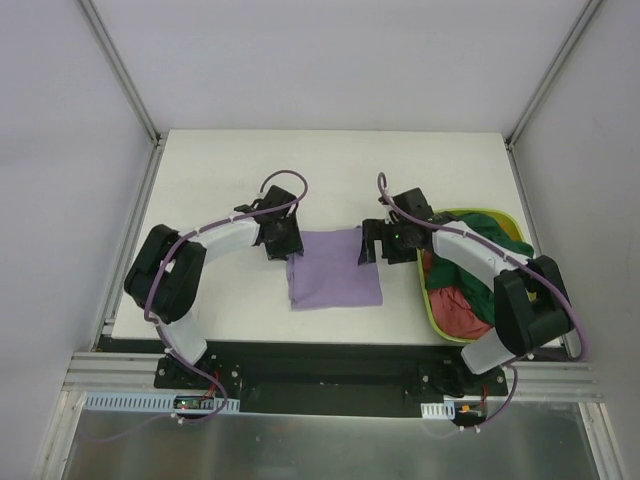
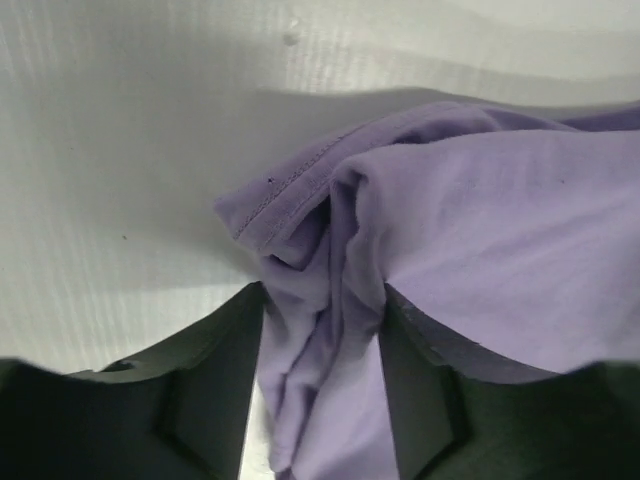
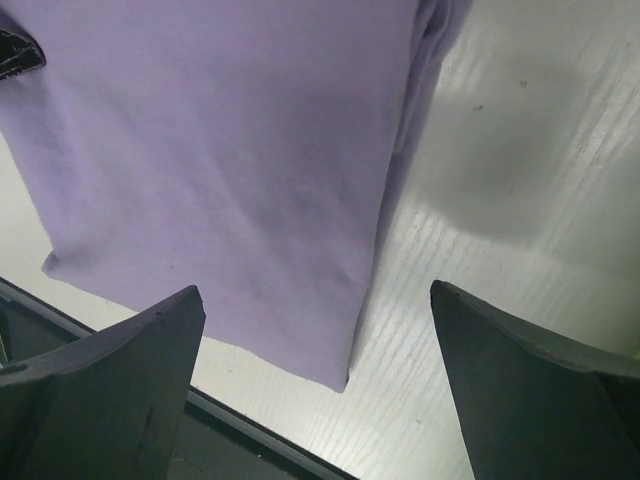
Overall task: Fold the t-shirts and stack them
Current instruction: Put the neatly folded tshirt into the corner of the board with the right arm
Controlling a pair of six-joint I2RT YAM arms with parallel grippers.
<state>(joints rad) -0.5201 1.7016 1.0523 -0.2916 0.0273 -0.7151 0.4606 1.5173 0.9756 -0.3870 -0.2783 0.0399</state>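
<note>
The lavender t-shirt needs to slide folded for stacking, so my right gripper needs to grab it next by its basket-side edge (image 1: 376, 273) (image 3: 374, 246), with the layers pinched together.
The lavender t-shirt (image 1: 335, 268) lies folded into a rectangle at the table's middle. My left gripper (image 1: 285, 245) is at its far-left corner. In the left wrist view the gripper's fingers stand partly open around the shirt's bunched corner (image 2: 310, 330), and the rest of the cloth (image 2: 500, 230) spreads to the right. My right gripper (image 1: 372, 245) hovers at the shirt's far-right corner. Its jaws (image 3: 315, 292) stand wide open over the shirt's right edge (image 3: 220, 150), holding nothing. A dark green t-shirt (image 1: 480, 235) and a red-pink one (image 1: 465, 305) lie crumpled in the basket.
The lime-green basket (image 1: 432, 315) sits at the table's right side, under my right arm. White tabletop (image 3: 500, 200) shows to the right of the lavender shirt. The table's near edge with a dark rail (image 1: 330, 350) runs just below the shirt.
</note>
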